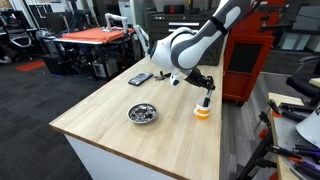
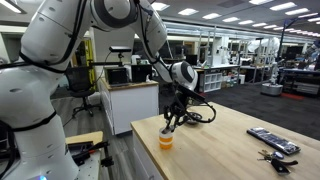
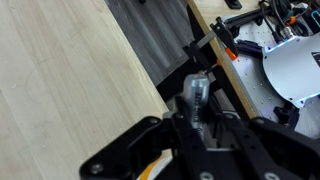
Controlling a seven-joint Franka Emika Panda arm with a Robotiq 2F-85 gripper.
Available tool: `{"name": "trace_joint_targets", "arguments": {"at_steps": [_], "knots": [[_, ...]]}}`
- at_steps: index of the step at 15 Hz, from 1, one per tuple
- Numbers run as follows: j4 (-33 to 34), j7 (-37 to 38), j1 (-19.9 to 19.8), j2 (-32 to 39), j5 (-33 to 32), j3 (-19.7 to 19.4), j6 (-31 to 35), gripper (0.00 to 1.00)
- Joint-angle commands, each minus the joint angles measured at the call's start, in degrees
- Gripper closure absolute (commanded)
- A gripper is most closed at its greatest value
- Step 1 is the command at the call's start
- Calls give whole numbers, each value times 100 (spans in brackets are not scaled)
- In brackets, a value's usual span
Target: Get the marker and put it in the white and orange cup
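Note:
The marker's lower end dips into the cup's opening [image 1: 202, 106] below my fingers. The marker would rest inside if I opened now, so my gripper will open its fingers.
The white and orange cup [image 1: 203, 113] stands near the table's edge and shows in both exterior views [image 2: 166, 140]. My gripper [image 1: 205, 88] hangs right above it [image 2: 177, 112], shut on the marker [image 1: 205, 100], which points down into the cup's mouth [image 2: 169, 124]. In the wrist view the marker [image 3: 193, 96] shows as a slim grey-capped stick clamped between the black fingers [image 3: 195, 120]. A sliver of the cup's orange and white [image 3: 150, 168] shows below them. The marker's tip is inside the cup.
A shiny metal bowl [image 1: 143, 113] sits mid-table. A flat dark rectangular device [image 1: 140, 78] lies farther back [image 2: 272, 140], with small dark items [image 2: 276, 157] near it. The table edge [image 3: 150, 70] runs close beside the cup, with floor beyond.

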Motion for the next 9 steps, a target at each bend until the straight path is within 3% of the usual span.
{"name": "trace_joint_targets", "arguments": {"at_steps": [1, 9], "knots": [[233, -65, 80, 113, -90, 5, -271, 50], [315, 53, 16, -172, 90, 21, 8, 1]]}}
